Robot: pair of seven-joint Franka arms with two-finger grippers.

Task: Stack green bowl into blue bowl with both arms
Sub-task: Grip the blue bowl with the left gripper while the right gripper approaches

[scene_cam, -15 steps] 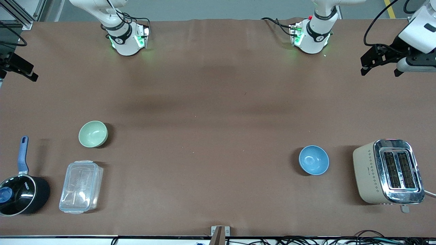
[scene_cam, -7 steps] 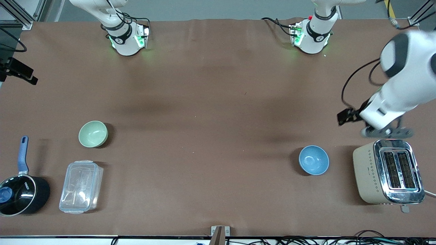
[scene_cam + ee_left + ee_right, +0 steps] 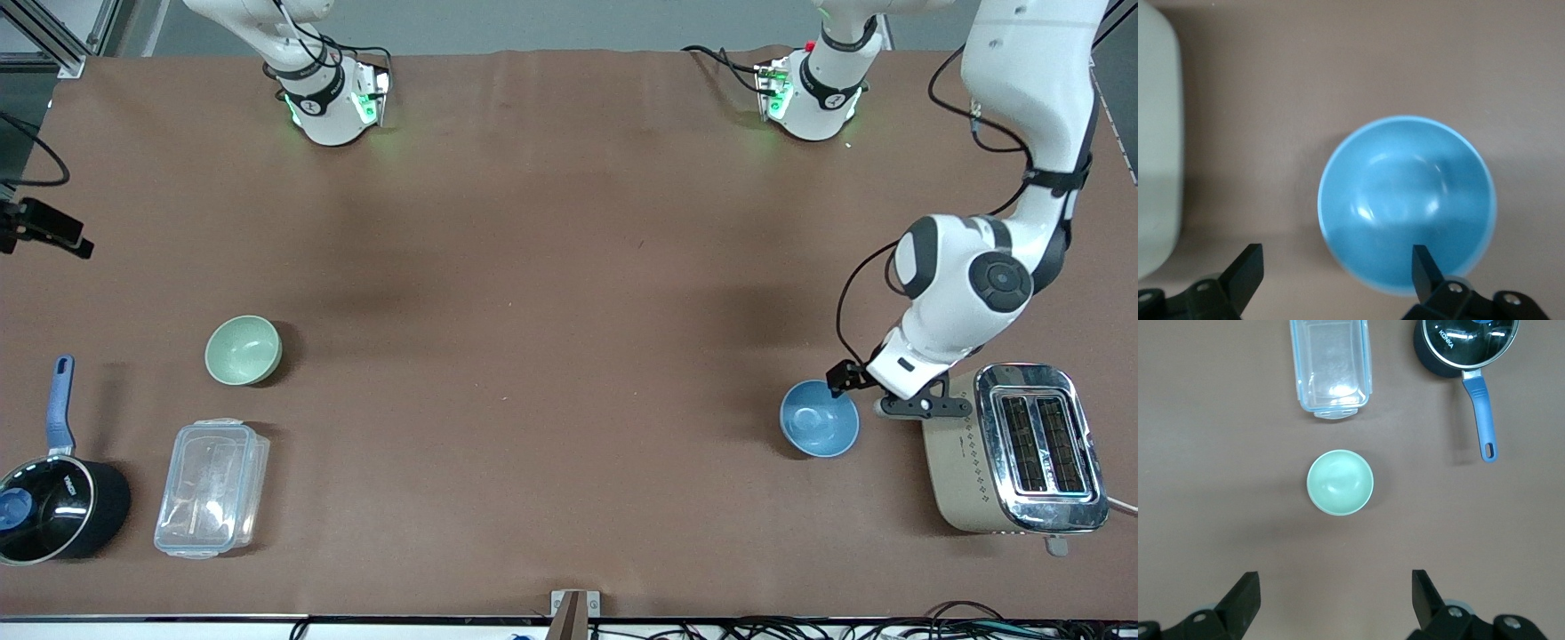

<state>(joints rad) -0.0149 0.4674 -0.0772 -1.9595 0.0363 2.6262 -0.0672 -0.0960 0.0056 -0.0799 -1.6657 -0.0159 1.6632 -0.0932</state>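
Note:
The blue bowl's near rim (image 3: 1378, 285) is still below the fingers of my left gripper. My left gripper needs to lower to that rim before it closes.
The blue bowl (image 3: 819, 418) sits upright beside the toaster, toward the left arm's end of the table. My left gripper (image 3: 856, 389) is open and low over the bowl's rim on the toaster side. In the left wrist view the bowl (image 3: 1405, 203) lies just ahead of the left gripper (image 3: 1337, 267), with one fingertip (image 3: 1423, 263) over its rim. The green bowl (image 3: 243, 350) sits upright toward the right arm's end. My right gripper (image 3: 43, 229) is high and open. In the right wrist view the green bowl (image 3: 1339, 482) lies well ahead of the right gripper (image 3: 1335, 593).
A beige toaster (image 3: 1009, 449) stands close beside the blue bowl and the left gripper. A clear plastic container (image 3: 212, 487) and a black saucepan with a blue handle (image 3: 55, 498) lie nearer to the front camera than the green bowl.
My left arm has swung in from the table's end and come down to the blue bowl. My right gripper has drifted a little toward the saucepan. The bowls have not moved.

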